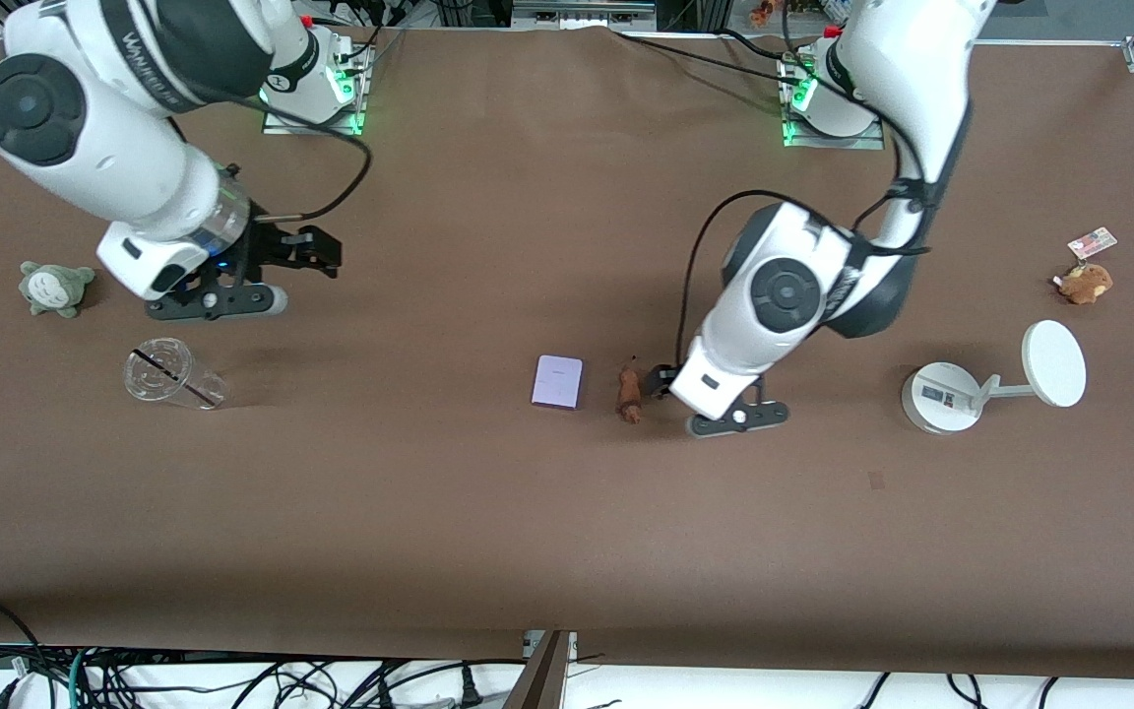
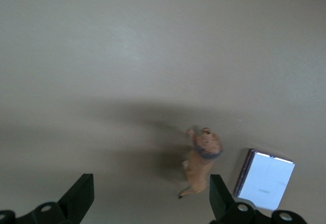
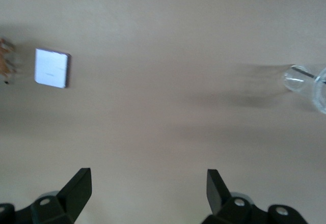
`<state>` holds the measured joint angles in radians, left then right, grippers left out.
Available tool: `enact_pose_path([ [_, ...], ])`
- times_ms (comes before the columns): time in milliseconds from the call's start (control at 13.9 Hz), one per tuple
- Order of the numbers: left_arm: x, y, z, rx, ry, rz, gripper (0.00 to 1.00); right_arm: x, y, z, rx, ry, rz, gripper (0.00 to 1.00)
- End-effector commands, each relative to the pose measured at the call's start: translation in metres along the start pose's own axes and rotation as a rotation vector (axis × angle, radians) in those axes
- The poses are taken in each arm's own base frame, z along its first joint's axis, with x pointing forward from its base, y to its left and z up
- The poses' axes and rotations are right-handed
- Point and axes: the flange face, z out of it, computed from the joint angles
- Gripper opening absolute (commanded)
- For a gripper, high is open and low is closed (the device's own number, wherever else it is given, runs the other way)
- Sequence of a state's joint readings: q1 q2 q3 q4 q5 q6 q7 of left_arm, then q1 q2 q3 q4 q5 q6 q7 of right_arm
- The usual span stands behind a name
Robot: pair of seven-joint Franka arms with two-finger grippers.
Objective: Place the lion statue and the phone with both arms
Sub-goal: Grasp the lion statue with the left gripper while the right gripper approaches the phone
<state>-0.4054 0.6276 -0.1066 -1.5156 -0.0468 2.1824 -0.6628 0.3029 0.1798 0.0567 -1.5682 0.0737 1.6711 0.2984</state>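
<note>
My left gripper needs to place the lion statue next, so it needs to grab the statue by its body below the mane (image 1: pixel 630 402). That leaves the phone (image 1: pixel 557 381) free.
The lion statue (image 1: pixel 629 393), orange-brown with a darker mane, sits on the brown table beside the phone (image 1: pixel 557 381), a pale lavender slab. My left gripper (image 1: pixel 661 381) is open and empty, low over the table just beside the lion, toward the left arm's end. In the left wrist view the lion (image 2: pixel 202 160) is close to one fingertip (image 2: pixel 218 194), with the phone (image 2: pixel 265 179) beside it. My right gripper (image 1: pixel 316 251) is open and empty over bare table near the right arm's end. The right wrist view shows the phone (image 3: pixel 51 68) far off.
A clear plastic cup (image 1: pixel 173 374) stands upright and a grey-green plush (image 1: pixel 55 288) sits near the right arm's end. A white round-based stand with a disc (image 1: pixel 990 379) and a brown plush with a tag (image 1: pixel 1084 283) are at the left arm's end.
</note>
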Motion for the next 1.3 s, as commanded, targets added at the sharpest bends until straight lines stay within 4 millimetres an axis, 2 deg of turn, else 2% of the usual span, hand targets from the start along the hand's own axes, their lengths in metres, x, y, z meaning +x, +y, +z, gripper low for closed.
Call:
enact_pose_path([
  [0, -0.009, 0.023, 0.029, 0.023, 0.046, 0.001, 1.0, 0.003, -0.019, -0.028, 0.027, 0.039, 0.028, 1.0],
  [432, -0.037, 0.053, 0.082, 0.05, 0.09, 0.022, 1.0, 0.001, -0.011, -0.029, 0.009, 0.022, 0.039, 1.0],
  [648, -0.046, 0.057, 0.102, 0.105, 0.122, 0.048, 1.0, 0.001, -0.013, -0.029, 0.009, 0.023, 0.037, 1.0],
  [936, -0.049, 0.061, 0.103, 0.118, 0.14, 0.047, 0.97, 0.0, -0.014, -0.029, 0.009, 0.023, 0.037, 1.0],
  [1224, -0.046, 0.062, 0.109, 0.115, 0.137, 0.047, 1.0, -0.001, -0.022, -0.026, 0.007, 0.017, 0.026, 1.0],
])
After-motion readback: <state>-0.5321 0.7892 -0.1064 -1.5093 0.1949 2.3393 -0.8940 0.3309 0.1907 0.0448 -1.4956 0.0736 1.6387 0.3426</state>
